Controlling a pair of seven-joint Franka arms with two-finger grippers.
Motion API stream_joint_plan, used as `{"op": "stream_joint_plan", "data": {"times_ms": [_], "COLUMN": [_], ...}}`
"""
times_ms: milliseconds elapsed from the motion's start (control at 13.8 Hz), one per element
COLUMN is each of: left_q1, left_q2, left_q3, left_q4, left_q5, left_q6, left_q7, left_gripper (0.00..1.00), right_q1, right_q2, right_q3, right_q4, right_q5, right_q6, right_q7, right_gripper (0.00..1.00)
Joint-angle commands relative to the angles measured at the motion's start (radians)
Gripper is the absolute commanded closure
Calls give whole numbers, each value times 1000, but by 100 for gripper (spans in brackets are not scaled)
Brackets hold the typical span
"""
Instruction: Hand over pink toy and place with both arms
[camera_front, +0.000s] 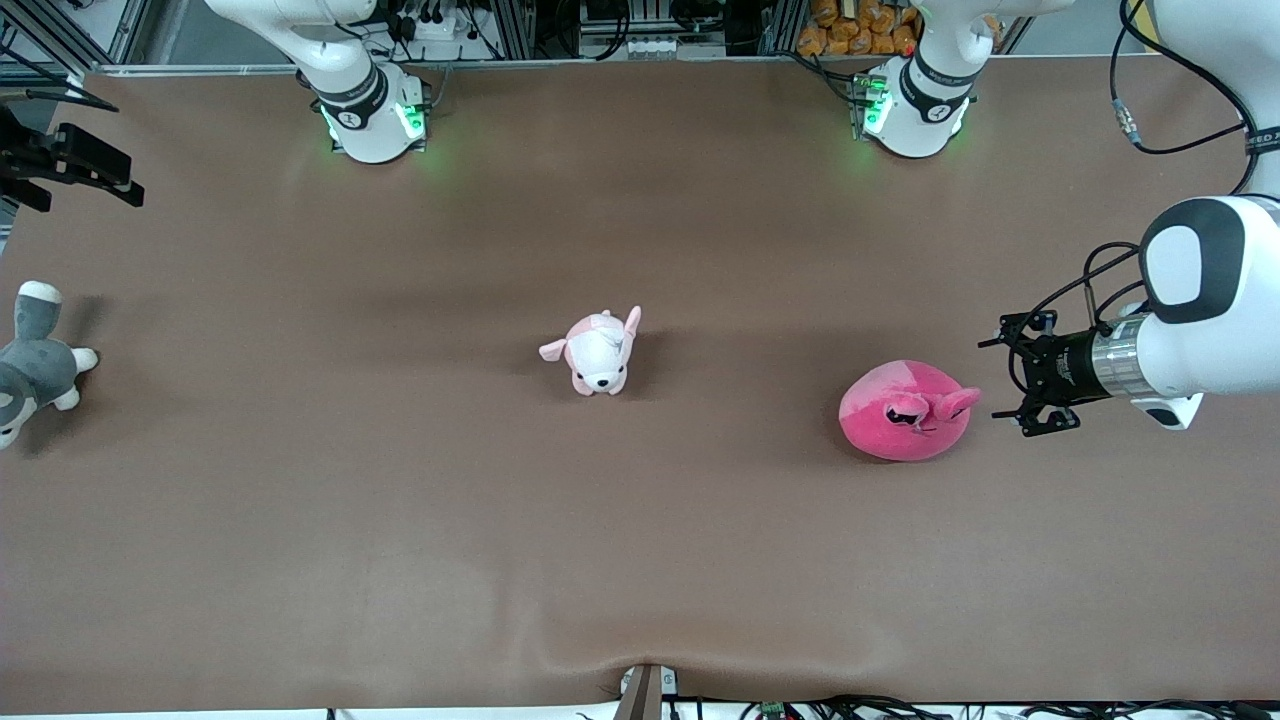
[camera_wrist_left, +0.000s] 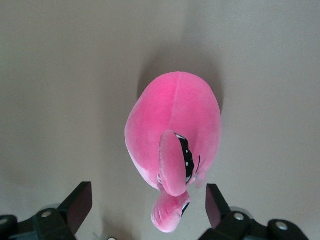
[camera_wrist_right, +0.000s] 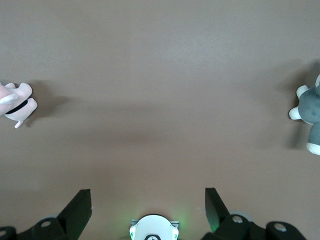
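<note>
My left gripper grabs the pink toy by its ear flap (camera_front: 957, 404) next, since its round body (camera_front: 888, 414) stays free to hand over.
The pink toy (camera_front: 905, 410) is a round hot-pink plush with black eyes and lies on the brown table toward the left arm's end. My left gripper (camera_front: 1003, 380) is open, low beside the toy on the left arm's side, and holds nothing. In the left wrist view the toy (camera_wrist_left: 172, 145) fills the middle and one ear flap reaches between the spread fingers of my left gripper (camera_wrist_left: 148, 202) without touching them. My right gripper (camera_front: 90, 165) is open and empty, raised over the right arm's end of the table, and it also shows in the right wrist view (camera_wrist_right: 148, 202).
A pale pink-and-white plush puppy (camera_front: 598, 352) stands at the table's middle and shows in the right wrist view (camera_wrist_right: 15, 105). A grey-and-white plush animal (camera_front: 35, 370) lies at the right arm's end and also shows there (camera_wrist_right: 310, 112). The arm bases (camera_front: 372, 115) glow green.
</note>
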Motion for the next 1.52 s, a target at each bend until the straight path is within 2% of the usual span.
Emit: {"op": "stream_joint_plan", "data": {"times_ms": [0,217,361,578,867,1156,1228,1445], "left_q1": [-3,-5,-11,-9,-12,-11,-12,-14], "left_q2": [-6,17,20,20,36,50,50,51], "left_q3": [-1,1,1,1,1,-1,-1,-1], "left_q4": [-17,-29,-47,-61,-64,-64,-67,-98], "left_q5": [-22,-56,-57,-57,-57,-57,-57,-57], "left_q6": [35,78,98,106,136,156,163,204], "left_q7": [-14,-14,-14,-14,-14,-14,-14,-14], "left_gripper": [0,0,4,6,20,26,32,39], "right_q1": [-15,-7,-1,-4,-16,-18,-15,-7], "right_q2": [-11,-11,-11,-11,-3,8,8,8], "right_q3": [2,4,9,9,4,4,4,4], "right_q4": [-3,-3,-3,-4,-3,-3,-3,0], "right_q5": [35,49,52,65,81,81,81,82], "right_q6": [-9,-12,-12,-35,-64,-64,-62,-62], "right_q7": [0,96,170,177,181,239,265,316], "right_gripper": [0,0,0,0,0,0,0,0]}}
